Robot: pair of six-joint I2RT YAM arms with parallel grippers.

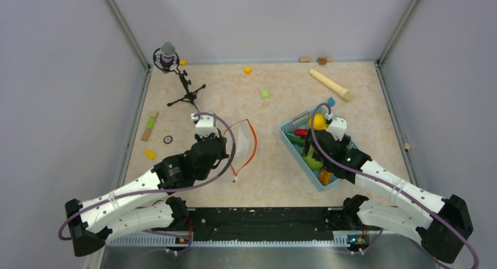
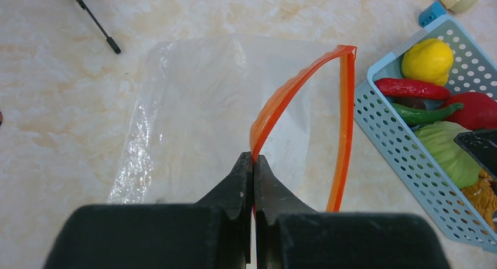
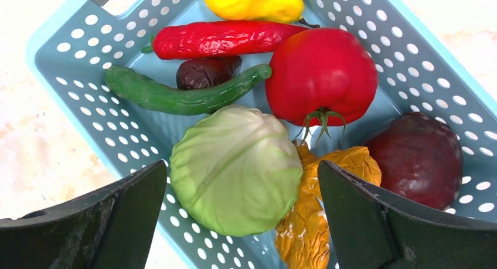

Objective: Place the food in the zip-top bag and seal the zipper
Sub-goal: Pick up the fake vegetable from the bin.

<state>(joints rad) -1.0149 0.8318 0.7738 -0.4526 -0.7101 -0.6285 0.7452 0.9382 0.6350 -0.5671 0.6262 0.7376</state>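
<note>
I need to lower my right gripper before I close it on the cabbage [image 1: 312,160] [image 3: 234,166]. Its open fingers are above the cabbage, so they would miss the cabbage if they closed now.
The clear zip-top bag [image 2: 199,111] lies on the table with its mouth held open; it also shows in the top view [image 1: 237,141]. My left gripper [image 2: 253,159] is shut on one side of the orange-red zipper [image 2: 281,96], lifting it into an arch. The other zipper strip [image 2: 346,128] lies on the table. My right gripper [image 3: 243,178] is open above the light-blue basket [image 3: 76,46], its fingers either side of the green cabbage [image 3: 234,166]. The basket also holds a yellow pear [image 3: 252,0], red chili [image 3: 223,37], red tomato [image 3: 321,75], green pepper [image 3: 176,96], an orange piece [image 3: 313,222] and dark red pieces [image 3: 419,157].
A microphone on a tripod [image 1: 176,75] stands at the back left. Yellow [image 1: 248,70] and green [image 1: 265,94] cubes and a beige wooden stick [image 1: 331,84] lie at the back. A yellow block [image 1: 150,154] and a small ring [image 1: 168,139] lie at the left. Walls enclose the table.
</note>
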